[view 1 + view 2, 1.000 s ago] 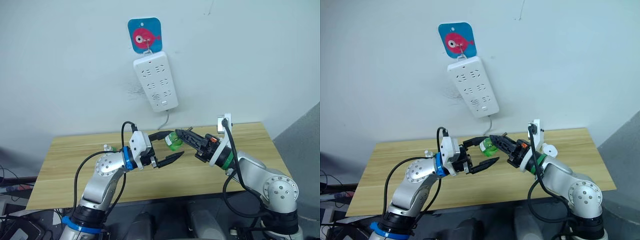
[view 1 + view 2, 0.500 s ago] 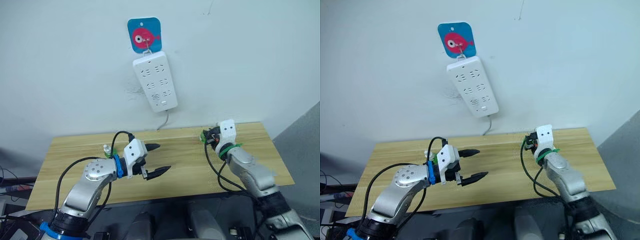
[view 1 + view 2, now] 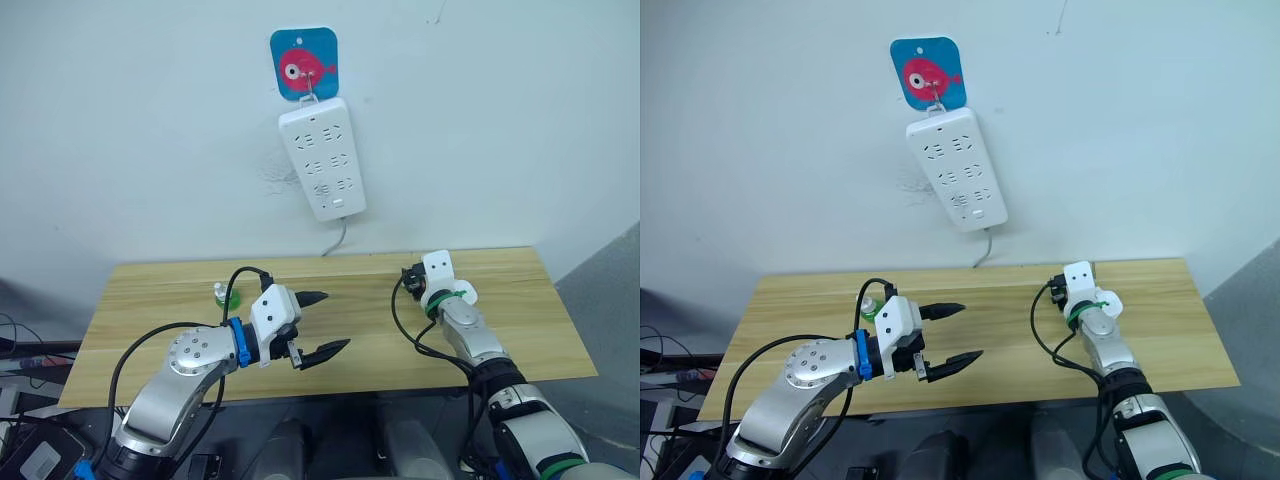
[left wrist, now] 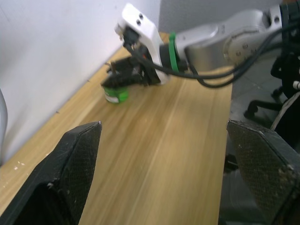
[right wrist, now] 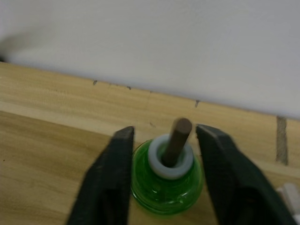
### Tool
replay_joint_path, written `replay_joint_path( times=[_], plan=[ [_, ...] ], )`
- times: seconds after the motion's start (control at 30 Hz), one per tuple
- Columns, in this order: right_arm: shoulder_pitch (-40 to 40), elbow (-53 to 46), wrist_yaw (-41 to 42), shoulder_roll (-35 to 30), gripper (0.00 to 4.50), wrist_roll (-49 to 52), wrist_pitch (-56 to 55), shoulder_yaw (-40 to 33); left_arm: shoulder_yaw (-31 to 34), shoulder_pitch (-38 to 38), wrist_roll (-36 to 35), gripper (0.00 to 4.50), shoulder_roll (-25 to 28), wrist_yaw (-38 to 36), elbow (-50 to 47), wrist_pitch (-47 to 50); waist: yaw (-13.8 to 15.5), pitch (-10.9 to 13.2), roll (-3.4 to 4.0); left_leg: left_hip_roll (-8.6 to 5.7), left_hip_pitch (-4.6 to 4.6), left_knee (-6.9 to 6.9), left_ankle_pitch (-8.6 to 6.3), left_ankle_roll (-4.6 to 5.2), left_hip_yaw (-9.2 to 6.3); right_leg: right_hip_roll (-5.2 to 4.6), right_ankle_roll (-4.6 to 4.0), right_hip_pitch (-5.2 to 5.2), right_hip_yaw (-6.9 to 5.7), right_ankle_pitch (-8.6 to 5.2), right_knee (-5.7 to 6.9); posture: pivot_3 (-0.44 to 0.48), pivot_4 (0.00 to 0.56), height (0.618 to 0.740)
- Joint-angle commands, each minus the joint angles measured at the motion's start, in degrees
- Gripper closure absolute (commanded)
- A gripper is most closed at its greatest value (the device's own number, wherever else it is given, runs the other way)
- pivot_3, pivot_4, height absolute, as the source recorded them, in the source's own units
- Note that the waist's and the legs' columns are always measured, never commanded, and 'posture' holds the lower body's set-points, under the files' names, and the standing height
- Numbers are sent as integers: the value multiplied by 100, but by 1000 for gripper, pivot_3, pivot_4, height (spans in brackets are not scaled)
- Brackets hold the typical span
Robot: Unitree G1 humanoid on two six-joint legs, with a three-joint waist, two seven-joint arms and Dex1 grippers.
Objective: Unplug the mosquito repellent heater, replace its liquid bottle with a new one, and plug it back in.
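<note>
My left gripper grabs the small green liquid bottle by its round body (image 3: pixel 229 299) next, so the small green liquid bottle's white cap (image 3: pixel 220 287) stays free to come off.
A green liquid bottle (image 5: pixel 161 185) with a white collar and a brown wick stands on the wooden table (image 3: pixel 380 345) close to the wall. My right gripper (image 3: pixel 410 277) is opening around it, one finger on each side. My left gripper (image 3: pixel 337 320) hangs open and empty over the middle of the table, left of the right one. A second small green bottle (image 3: pixel 226 294) with a white top stands at the table's back left, behind my left arm. The mosquito repellent heater is partly in view beside my right gripper.
A long white power strip (image 3: pixel 322 158) hangs on the wall from a blue hook plate with a pink fish (image 3: pixel 303 64); nothing is plugged into it, and its cable drops behind the table. A small white piece (image 5: pixel 290 192) lies beside the bottle with the wick.
My right arm carried the green bottle from mid-air over the table's middle back to the wall and set it on the table. My left gripper drew back, still open. The camera shifted.
</note>
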Motion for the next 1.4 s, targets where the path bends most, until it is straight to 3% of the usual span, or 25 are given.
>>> replay_joint_path(
  times=[0.03, 0.1, 0.13, 0.23, 0.3, 0.43, 0.63, 0.9, 1.2, 1.4],
  plan=[
    [343, -1042, -23, 20, 874, -4, -68, -233, 207, 149, -23, 0, -117, 295, -148, -93, -1, 0, 0, 0, 0, 0, 0, 0, -2, -1, 0, 0, 0, 0, 0, -40, 213, 740],
    [583, -1613, 35, 29, 170, 12, 54, -263, 307, 227, -7, 0, -168, 469, -137, -88, 9, 1, 1, 0, -2, -2, 0, 0, -9, -3, 0, 0, -2, 0, 1, -46, 211, 740],
    [843, -2216, 209, -46, 79, 42, 214, -189, 403, 356, 67, 0, -157, 572, -108, -141, 9, 2, 2, 1, -2, -2, 0, -1, -16, -6, 0, 0, -1, 0, 2, -50, 212, 740],
    [1548, -3924, 871, -403, 79, 168, 805, 96, 706, 810, 351, 0, -121, 906, 98, -424, 12, 5, 9, 1, -6, -5, 0, -1, -32, -6, 0, -2, -3, -1, 3, -50, 214, 740],
    [1900, -4864, 1363, -802, 79, 229, 1306, 314, 1158, 1075, 226, 0, -452, 1386, 286, -497, 12, 9, 14, 3, -3, -9, -1, -1, -40, -7, 0, 0, -9, -2, 2, -50, 214, 740],
    [2182, -5969, 2062, -1697, 79, -198, 1857, 789, 1845, 1510, -216, 0, -884, 1566, 630, -690, 23, 13, 8, 2, -4, -2, 0, -1, -44, -10, 24, 7, -16, -18, -8, -46, 219, 740],
    [2034, -6827, 2520, -2020, 79, 35, 3016, 929, 2548, 1567, -7, 0, -1240, 2559, 1419, -418, 86, 32, -18, -1, 4, 2, 1, -3, -46, -8, 30, 18, -21, -22, -10, -30, 235, 740],
    [1471, -7751, 2640, -1802, 79, 463, 4684, 1291, 2484, 575, 368, 0, -958, 2446, 3380, -948, 168, 97, -50, -1, -5, 2, 1, -4, -71, -8, 28, 17, -44, -22, -15, -36, 259, 740],
    [1436, -7895, 2594, -1773, 79, 426, 4722, 1355, 2296, -429, 552, 0, -924, 2084, 5008, -1744, 207, 182, -48, -14, -23, -3, -1, -11, -72, -41, -1, 8, -63, -3, -31, -51, 279, 740],
    [1397, -8044, 2743, -1400, 79, 701, 4164, 1320, 2164, -1096, 744, 0, -908, 2000, 6069, -2274, 200, 240, -56, -13, -24, -6, -1, -11, -79, -43, 0, 6, -76, -3, -28, -67, 291, 740]
  ],
)
